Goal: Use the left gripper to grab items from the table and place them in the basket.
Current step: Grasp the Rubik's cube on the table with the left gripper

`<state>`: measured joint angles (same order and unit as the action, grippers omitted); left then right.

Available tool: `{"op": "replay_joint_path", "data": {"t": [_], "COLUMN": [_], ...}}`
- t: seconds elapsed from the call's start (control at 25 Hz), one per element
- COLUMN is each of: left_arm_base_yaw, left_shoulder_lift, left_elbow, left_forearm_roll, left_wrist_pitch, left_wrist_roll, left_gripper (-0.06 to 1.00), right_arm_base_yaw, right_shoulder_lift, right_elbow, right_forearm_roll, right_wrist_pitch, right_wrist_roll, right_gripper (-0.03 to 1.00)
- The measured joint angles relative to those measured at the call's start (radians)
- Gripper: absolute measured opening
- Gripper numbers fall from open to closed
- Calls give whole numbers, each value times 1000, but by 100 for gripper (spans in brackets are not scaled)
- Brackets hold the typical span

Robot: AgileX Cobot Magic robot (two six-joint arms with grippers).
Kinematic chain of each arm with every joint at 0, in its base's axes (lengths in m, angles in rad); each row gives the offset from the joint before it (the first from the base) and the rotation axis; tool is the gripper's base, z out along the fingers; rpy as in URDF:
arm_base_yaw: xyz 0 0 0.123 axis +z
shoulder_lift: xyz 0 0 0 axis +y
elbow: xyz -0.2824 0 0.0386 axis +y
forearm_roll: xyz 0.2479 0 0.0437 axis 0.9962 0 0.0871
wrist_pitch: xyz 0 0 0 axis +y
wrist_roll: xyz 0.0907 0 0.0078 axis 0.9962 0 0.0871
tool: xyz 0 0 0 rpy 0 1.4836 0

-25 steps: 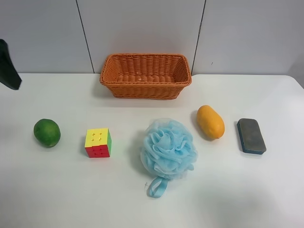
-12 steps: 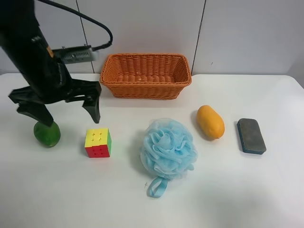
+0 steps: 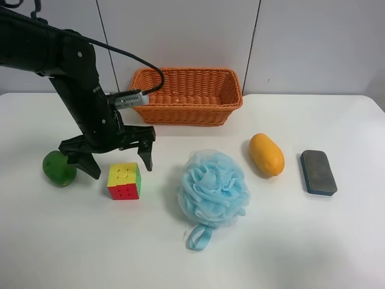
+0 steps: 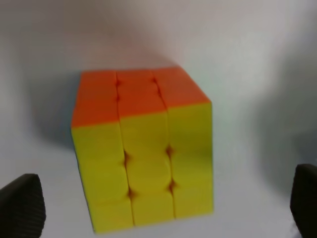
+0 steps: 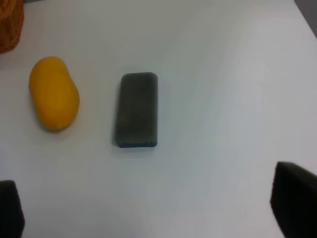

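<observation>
My left gripper's fingers hover above and behind the puzzle cube's upper edge, so it is too early to close; first they go down to it.
My left gripper is open just behind and above the yellow-red-green puzzle cube, one finger on each side of it. The left wrist view shows the cube close between the spread fingertips, not touched. The round green fruit lies left of the gripper, partly hidden by a finger. The light-blue bath pouf, orange mango and dark sponge lie to the right on the white table. The wicker basket stands empty at the back. My right gripper is open above the table near the sponge and mango.
The left arm's black cable loops in front of the basket's left end. A grey panelled wall stands behind the table. A corner of the basket shows in the right wrist view.
The left arm has swung in from the left edge, moved right and come down, so its open gripper now straddles the cube.
</observation>
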<state>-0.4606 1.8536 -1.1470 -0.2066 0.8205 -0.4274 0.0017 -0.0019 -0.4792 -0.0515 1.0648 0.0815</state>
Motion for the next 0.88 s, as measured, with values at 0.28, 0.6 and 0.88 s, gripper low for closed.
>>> {"op": "replay_joint_path", "data": {"t": [0.28,0.6,0.88], "left_arm_base_yaw": [0,0,0], "left_shoulder_lift": [79,134,136], "left_elbow": [-1,-1,-1], "left_forearm_roll": [14,16,17], "left_wrist_pitch": [-61,-89,-90], "left_wrist_roll": [-6,-12,-12], "left_gripper": [99,93,57], "right_arm_base_yaw": [0,0,0], "right_shoulder_lift": [0,0,0], "right_elbow": [0,0,0], "right_forearm_roll": [0,0,0], "right_wrist_pitch": [0,0,0], "right_wrist_roll": [0,0,0], "right_gripper": [99,99,99]}}
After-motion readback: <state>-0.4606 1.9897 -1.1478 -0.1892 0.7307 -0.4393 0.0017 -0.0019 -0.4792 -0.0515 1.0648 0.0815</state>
